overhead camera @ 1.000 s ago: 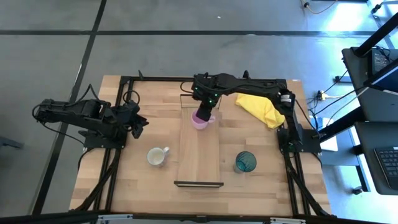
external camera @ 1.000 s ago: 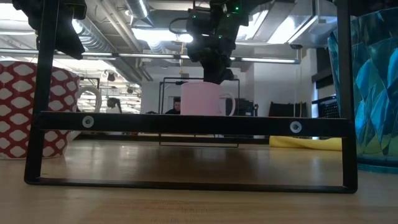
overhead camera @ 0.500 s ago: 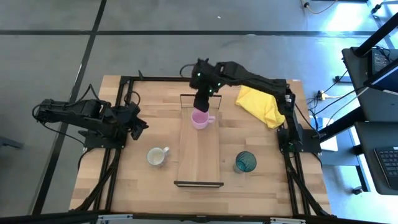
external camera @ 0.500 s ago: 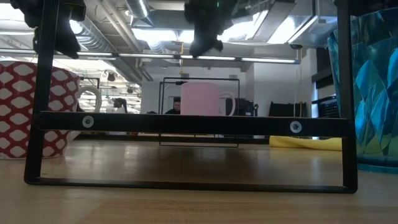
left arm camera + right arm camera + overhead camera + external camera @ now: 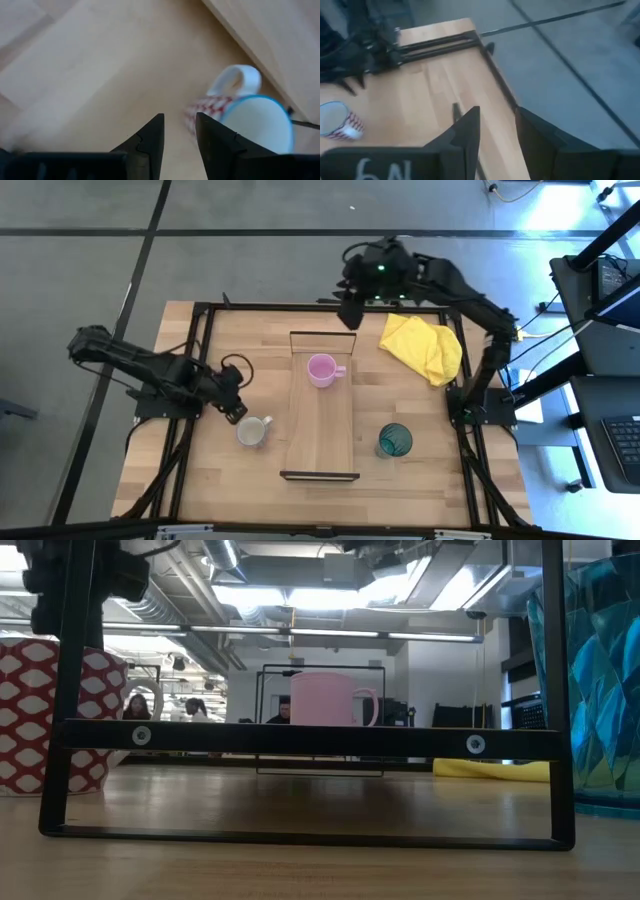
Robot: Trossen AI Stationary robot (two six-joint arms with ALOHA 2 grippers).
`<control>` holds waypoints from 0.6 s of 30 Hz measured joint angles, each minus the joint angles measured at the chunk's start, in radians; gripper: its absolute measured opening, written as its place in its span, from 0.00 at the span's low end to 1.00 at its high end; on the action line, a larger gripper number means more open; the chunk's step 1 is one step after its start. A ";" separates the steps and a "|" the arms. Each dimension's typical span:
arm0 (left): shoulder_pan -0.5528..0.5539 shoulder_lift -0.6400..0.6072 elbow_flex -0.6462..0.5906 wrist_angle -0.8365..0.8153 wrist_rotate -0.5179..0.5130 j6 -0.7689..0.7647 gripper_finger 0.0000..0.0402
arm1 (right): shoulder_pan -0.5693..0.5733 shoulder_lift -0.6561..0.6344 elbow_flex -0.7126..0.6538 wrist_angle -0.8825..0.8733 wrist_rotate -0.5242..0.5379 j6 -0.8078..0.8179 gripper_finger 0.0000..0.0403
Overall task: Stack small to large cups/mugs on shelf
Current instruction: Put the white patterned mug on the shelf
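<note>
Next, my left gripper needs to grab the patterned white mug's rim (image 5: 247, 420), to stack that mug on the shelf with the pink mug (image 5: 321, 369).
A pink mug (image 5: 321, 369) stands upright on the far end of the shelf board (image 5: 320, 430); it also shows in the low view (image 5: 325, 700). A white mug with a red-and-white pattern outside (image 5: 253, 431) stands on the table left of the shelf. A teal cup (image 5: 394, 441) stands on the table right of it. My left gripper (image 5: 236, 411) is a little open and empty, just left of and beyond the patterned mug (image 5: 250, 117). My right gripper (image 5: 350, 310) is a little open and empty, high over the table's far edge.
A yellow cloth (image 5: 422, 348) lies at the far right of the table. The shelf's dark end frames stand at its near end (image 5: 300, 735) and its far end (image 5: 322, 333). Bare tabletop lies near the front edge (image 5: 230, 480).
My right gripper has let go of the pink mug, risen and drawn back toward the table's far edge; the mug stays upright on the shelf. My left gripper has moved toward the table's right and near edges, up to the patterned mug.
</note>
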 joint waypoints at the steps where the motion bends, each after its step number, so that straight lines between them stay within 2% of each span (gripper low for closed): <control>1: -0.020 0.010 0.010 -0.003 0.000 -0.027 0.26 | 0.000 -0.011 0.000 -0.016 0.003 0.000 0.31; 6: -0.122 0.042 0.055 0.003 0.004 -0.181 0.26 | 0.001 -0.029 -0.001 -0.103 0.040 -0.004 0.31; 12: -0.210 0.064 0.072 0.022 0.074 -0.365 0.26 | 0.001 -0.031 -0.001 -0.138 0.042 -0.032 0.31; 18: -0.236 0.111 0.073 0.018 0.023 -0.402 0.26 | 0.001 -0.031 -0.002 -0.127 0.019 -0.057 0.31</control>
